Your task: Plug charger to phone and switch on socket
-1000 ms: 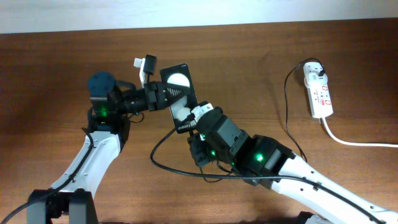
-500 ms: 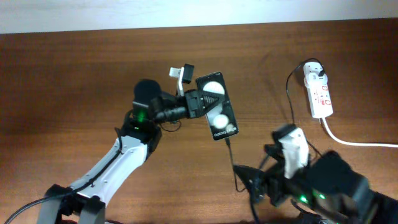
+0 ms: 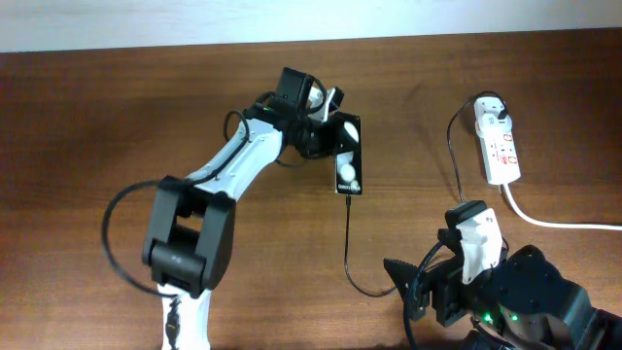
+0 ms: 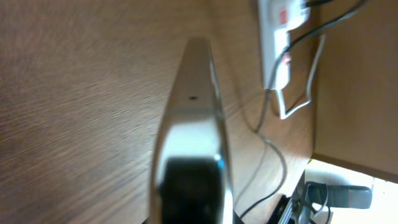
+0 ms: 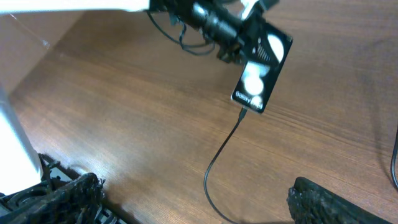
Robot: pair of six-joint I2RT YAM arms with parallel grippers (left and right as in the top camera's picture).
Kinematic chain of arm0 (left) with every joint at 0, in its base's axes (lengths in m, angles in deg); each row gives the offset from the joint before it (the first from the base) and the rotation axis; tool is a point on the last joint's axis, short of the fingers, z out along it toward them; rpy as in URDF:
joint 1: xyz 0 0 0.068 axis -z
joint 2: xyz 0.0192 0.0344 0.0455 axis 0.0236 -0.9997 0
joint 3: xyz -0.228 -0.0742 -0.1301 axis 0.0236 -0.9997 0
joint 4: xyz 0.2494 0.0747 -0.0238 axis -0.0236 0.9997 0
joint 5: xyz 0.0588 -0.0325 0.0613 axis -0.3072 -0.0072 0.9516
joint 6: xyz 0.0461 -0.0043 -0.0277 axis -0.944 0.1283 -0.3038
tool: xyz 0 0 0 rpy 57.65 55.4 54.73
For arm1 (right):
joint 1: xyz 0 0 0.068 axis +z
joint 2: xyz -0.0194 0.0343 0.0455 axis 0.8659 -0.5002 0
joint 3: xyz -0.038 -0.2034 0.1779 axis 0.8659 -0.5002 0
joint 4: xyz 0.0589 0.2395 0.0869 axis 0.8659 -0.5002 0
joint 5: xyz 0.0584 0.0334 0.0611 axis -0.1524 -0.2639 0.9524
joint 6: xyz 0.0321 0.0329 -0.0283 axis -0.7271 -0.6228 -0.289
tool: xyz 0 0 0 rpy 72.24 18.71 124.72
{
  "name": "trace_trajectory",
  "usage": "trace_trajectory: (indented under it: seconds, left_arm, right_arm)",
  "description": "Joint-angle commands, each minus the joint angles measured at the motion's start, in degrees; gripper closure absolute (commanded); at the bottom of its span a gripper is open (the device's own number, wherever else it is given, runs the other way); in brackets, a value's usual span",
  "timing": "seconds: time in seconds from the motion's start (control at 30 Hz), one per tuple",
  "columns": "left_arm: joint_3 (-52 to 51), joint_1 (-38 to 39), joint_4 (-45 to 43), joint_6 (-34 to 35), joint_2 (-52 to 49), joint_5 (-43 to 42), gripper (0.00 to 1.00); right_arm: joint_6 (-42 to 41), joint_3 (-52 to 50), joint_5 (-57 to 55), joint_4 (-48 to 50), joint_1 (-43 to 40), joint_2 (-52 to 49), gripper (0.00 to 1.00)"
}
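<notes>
The phone [image 3: 348,156] hangs above the wood with air under it and would drop onto the table if I opened my left gripper, so I should keep holding it.
The black phone [image 3: 348,156], with two white circles on its face, is clamped at its upper end by my shut left gripper [image 3: 326,136]. The left wrist view shows the phone's edge [image 4: 193,124] running away from the jaws. The charger's thin black cable [image 3: 348,243] meets the phone's lower edge with its tip and loops down toward my right arm. In the right wrist view the phone [image 5: 261,62] and the cable [image 5: 221,152] lie ahead of my right gripper [image 5: 193,205], which is open and holds nothing. The white socket strip [image 3: 501,146] lies at the far right with the white adapter [image 3: 489,112] in it.
The strip's thick white cord [image 3: 554,222] runs off to the right edge. The charger cable [image 3: 449,156] also climbs along the left of the strip. My right arm [image 3: 505,292] fills the bottom right corner, and the left arm [image 3: 194,224] crosses the table's middle left.
My right gripper has let go of the cable, opened wide and pulled back to the bottom right. The left arm has carried the phone rightward and farther back, with the cable trailing from it.
</notes>
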Motion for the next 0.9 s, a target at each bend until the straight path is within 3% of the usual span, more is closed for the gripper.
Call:
trace_trajectory:
  seconds: [0.0,0.87]
  left_arm:
    - [1.8,0.0,-0.2,-1.8,-5.3,-3.0,1.00]
    - [-1.6,-0.6,8.2,-1.8,-7.7,18.1,0.94]
  right_arm:
    - [0.0,0.6,-0.9,0.1,-0.2,-0.2,0.01]
    - [0.0,0.6,-0.9,0.1,-0.2,-0.2,0.01]
